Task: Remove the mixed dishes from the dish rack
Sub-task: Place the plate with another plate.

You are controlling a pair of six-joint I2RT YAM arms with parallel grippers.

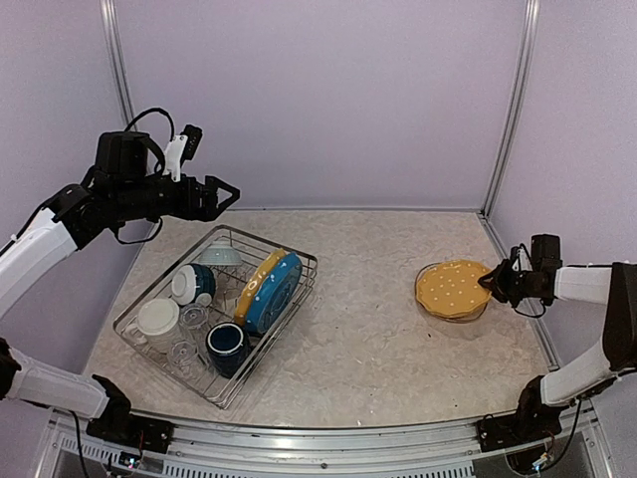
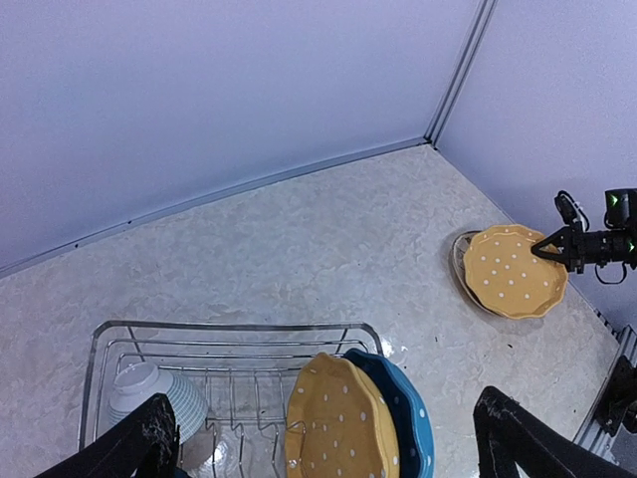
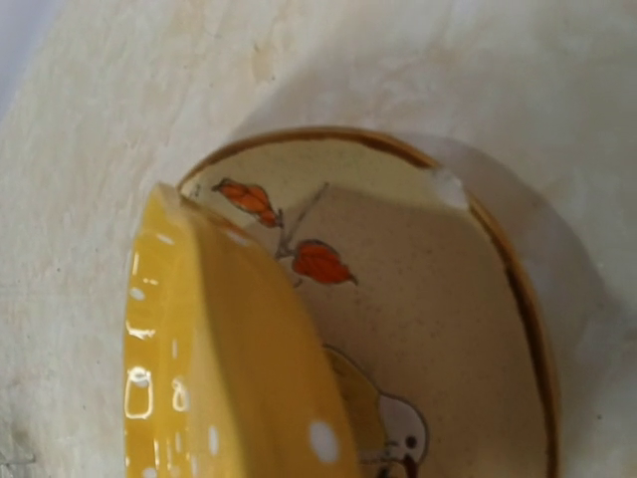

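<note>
My right gripper should release the second yellow dotted plate now. The dotted plate is tilted over the cream plate, so it would land on that plate.
The silver wire dish rack stands at the left of the table. It holds a yellow dotted plate and a blue dotted plate upright, a navy mug, a cream mug, clear glasses and small bowls. My left gripper hovers open and empty high above the rack's far end; the plates sit below it. My right gripper is at the right rim of a second yellow dotted plate, which it holds tilted over a cream plate with a bird and leaves. Its fingers are hidden in the right wrist view.
Lilac walls with metal corner posts close in the back and sides. The marbled tabletop runs between the rack and the cream plate. A metal rail lines the near edge.
</note>
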